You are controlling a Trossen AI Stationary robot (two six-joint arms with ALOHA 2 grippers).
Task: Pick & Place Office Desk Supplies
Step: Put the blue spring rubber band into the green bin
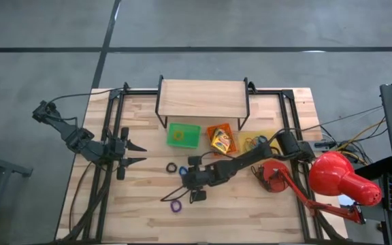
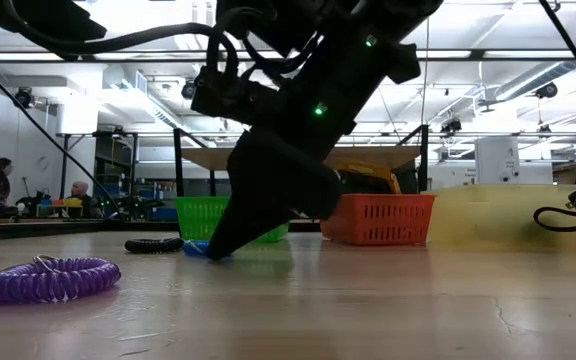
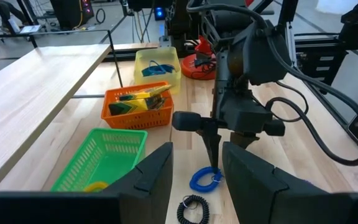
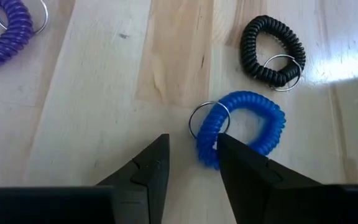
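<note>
I can close my right gripper on the blue band's ring-side part (image 4: 207, 144) now, because its fingers are around that part of the band, low over the table.
The supplies on the table are coiled bands, each with a metal key ring. A blue one (image 4: 248, 124) lies flat, with a black one (image 4: 272, 50) just beyond it and a purple one (image 4: 5, 25) off to the side. My right gripper (image 4: 191, 140) is open and points down at the blue band (image 1: 183, 171), its tips at table height (image 2: 215, 250). One side of the coil stands between the fingers. My left gripper (image 1: 140, 154) waits open near the table's left side. Yellow printed boxes (image 1: 221, 140) sit in the orange tray. My right gripper comes from above, pointing down, with the ring-side stretch of the blue band (image 4: 207, 149) between its fingers, close against one finger (image 4: 241, 168). That finger hides the spot, so I cannot tell whether it touches. The band lies flat on the table.
At the far side, a green tray (image 1: 184, 135), an orange tray (image 1: 231, 131) and a yellow tray (image 1: 264, 136) stand in a row in front of a raised wooden shelf (image 1: 201, 99). A big red desk lamp (image 1: 339, 180) stands at the right. Bare wood lies toward the near edge.
</note>
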